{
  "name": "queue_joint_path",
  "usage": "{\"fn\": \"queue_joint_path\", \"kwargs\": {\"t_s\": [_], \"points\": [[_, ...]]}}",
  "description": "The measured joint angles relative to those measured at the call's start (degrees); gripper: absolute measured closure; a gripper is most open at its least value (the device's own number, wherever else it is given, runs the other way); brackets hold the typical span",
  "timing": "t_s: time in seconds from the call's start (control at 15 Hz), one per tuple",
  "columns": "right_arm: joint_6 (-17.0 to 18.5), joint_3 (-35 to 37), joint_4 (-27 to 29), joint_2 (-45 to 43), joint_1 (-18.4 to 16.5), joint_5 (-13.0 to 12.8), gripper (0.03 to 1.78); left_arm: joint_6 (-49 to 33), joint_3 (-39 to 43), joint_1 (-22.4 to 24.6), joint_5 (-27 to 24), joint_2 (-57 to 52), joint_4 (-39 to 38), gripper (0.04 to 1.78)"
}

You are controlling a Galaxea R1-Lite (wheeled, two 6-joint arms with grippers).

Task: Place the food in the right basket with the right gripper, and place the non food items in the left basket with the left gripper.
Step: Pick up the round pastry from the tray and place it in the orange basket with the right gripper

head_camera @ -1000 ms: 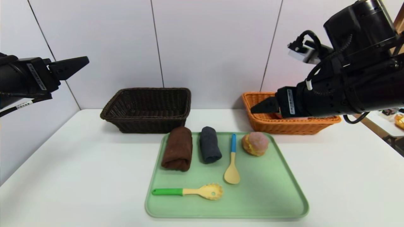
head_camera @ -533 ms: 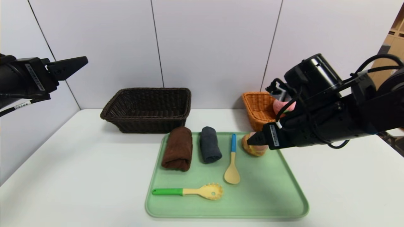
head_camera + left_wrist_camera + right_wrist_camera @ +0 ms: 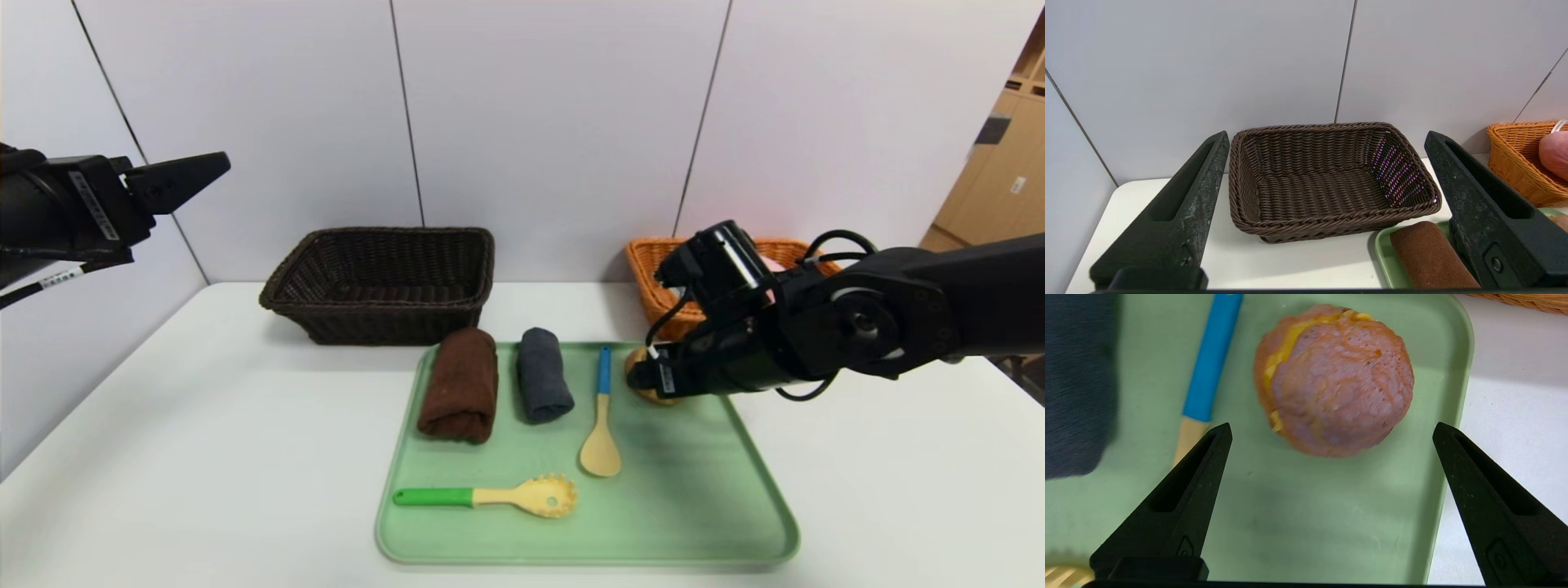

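I am not ready to close yet, because the fingers of my right gripper stop short, above the green tray [image 3: 1329, 509]. My right gripper needs to move about 3 cm toward the bun's middle [image 3: 1336, 382] and about 2 cm down first, and then close on the bun.
A pink-topped bun [image 3: 1335, 379] sits on the far right part of the green tray [image 3: 694, 506]. My right gripper [image 3: 1332, 426] hovers low just in front of it, open, its fingers wider than the bun and not touching it. In the head view the right gripper [image 3: 645, 380] covers most of the bun. Also on the tray lie a rolled brown towel [image 3: 460, 385], a dark grey towel [image 3: 543, 376], a blue-handled spoon [image 3: 602, 416] and a green-handled pasta spoon [image 3: 490, 496]. My left gripper [image 3: 214, 166] is raised at the far left, open and empty.
The dark brown basket [image 3: 384, 314] stands behind the tray on the left, with nothing inside. The orange basket [image 3: 653, 278] stands at the back right, behind my right arm, with a pink item [image 3: 1553, 149] in it. Bare white table surrounds the tray.
My right arm has swung down from over the orange basket to the bun on the tray, staying open. The left arm has barely moved.
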Motion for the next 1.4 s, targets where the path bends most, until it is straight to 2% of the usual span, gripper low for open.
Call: {"fn": "queue_joint_path", "kwargs": {"t_s": [0.33,0.47,0.53,0.73,0.93,1.07,1.4], "points": [[0.35,0.45,-4.19,4.02,-1.77,-0.46,0.12,-0.24,0.52,0.0,0.0,0.02,-0.09,0.13],[2.0,0.52,-6.97,4.95,-1.91,-0.3,0.12,-0.22,0.74,0.0,0.0,-0.02,-0.17,0.13],[2.19,0.56,-7.14,5.21,-1.91,-0.29,0.19,-0.22,0.88,0.0,0.0,-0.05,-0.23,0.13],[2.19,0.69,-8.19,5.47,-1.88,-0.16,0.66,-0.2,1.15,0.0,0.0,-0.09,-0.3,0.13],[2.08,0.73,-8.48,5.53,-1.8,0.15,0.93,-0.13,1.16,0.0,0.0,-0.13,-0.39,0.13],[2.08,0.84,-8.27,5.18,-1.8,0.11,1.0,-0.13,1.16,0.0,0.0,-0.2,-0.39,0.13],[1.67,1.44,-7.77,-1.94,0.77,0.28,1.0,-0.17,1.16,-0.02,0.02,-0.57,-0.22,0.13]]}}
